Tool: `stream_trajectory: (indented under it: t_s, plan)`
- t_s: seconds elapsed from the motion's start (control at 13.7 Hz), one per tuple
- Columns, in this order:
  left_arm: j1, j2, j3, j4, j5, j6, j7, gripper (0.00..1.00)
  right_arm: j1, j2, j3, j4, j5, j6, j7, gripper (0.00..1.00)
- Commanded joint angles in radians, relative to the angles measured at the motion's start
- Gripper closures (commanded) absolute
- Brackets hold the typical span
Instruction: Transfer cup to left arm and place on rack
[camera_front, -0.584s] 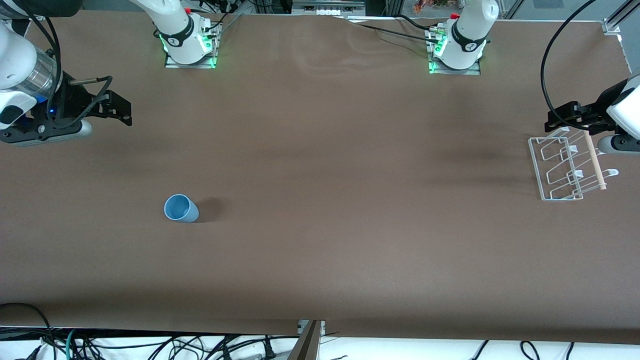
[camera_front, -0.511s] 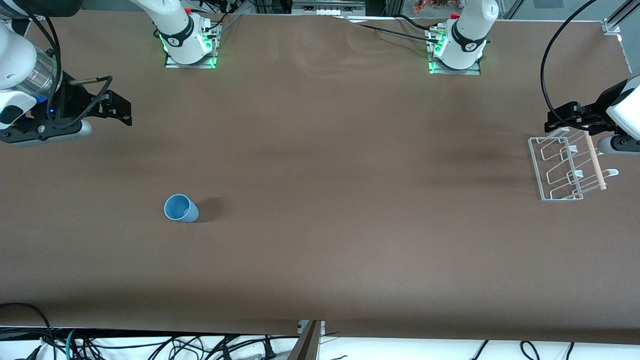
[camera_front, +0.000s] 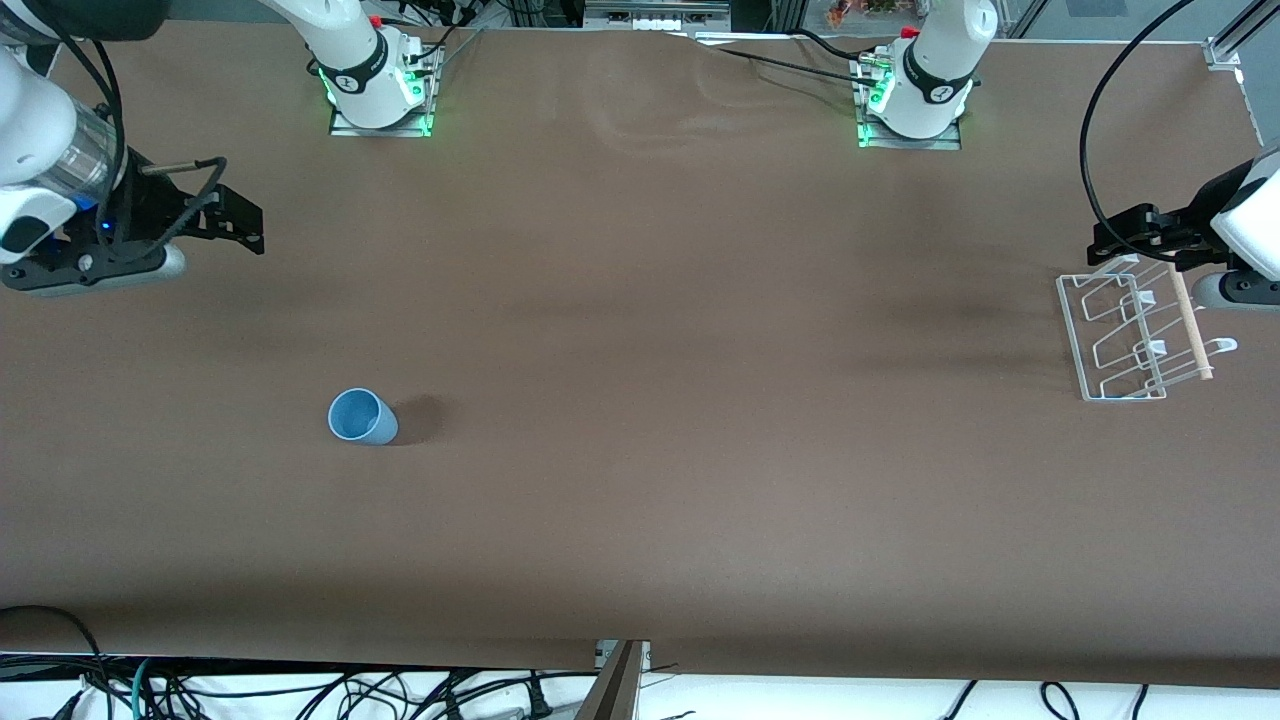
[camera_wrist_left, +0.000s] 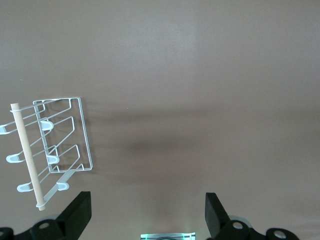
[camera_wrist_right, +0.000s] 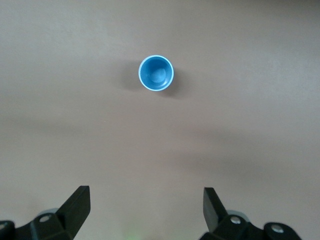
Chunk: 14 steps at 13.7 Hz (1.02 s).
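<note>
I should next grab the light-blue cup by its rim with my right gripper, so that the cup's base stays free for my left gripper and the rack.
The light-blue cup stands upright, mouth up, on the brown table toward the right arm's end. It also shows in the right wrist view, apart from the fingers. My right gripper, with the blue wrist light, is open and empty, up over the table at the right arm's end. The white wire rack with its wooden rod stands at the left arm's end; it shows in the left wrist view. My left gripper is open and empty, over the rack's edge.
The two arm bases with green lights stand along the table's edge farthest from the front camera. Cables hang by the left arm. More cables lie below the table's near edge.
The right gripper has shifted slightly up in the front view. The cup, the rack and the left arm have not moved.
</note>
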Motion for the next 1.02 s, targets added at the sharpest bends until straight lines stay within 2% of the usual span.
stream_trajectory:
  t_s: [0.0,0.15,0.29,0.66,0.95]
  plan:
    - [-0.003,0.019,0.000,0.035,-0.009,-0.012,-0.005,0.00,-0.003,0.054,0.000,-0.089,-0.030,0.136,-0.003,0.00]
    - [-0.003,0.020,0.000,0.035,-0.011,-0.012,-0.005,0.00,-0.013,0.093,-0.003,-0.209,-0.024,0.308,-0.008,0.00]
    - [-0.001,0.022,0.000,0.035,-0.011,-0.012,-0.005,0.00,-0.028,0.159,-0.003,-0.258,-0.021,0.443,-0.009,0.00]
    - [-0.001,0.023,0.000,0.035,-0.011,-0.012,-0.005,0.00,-0.059,0.293,-0.003,-0.242,-0.010,0.600,-0.042,0.00]
    - [0.000,0.023,0.000,0.035,-0.011,-0.012,-0.005,0.00,-0.068,0.377,-0.001,-0.209,0.037,0.689,-0.092,0.01]
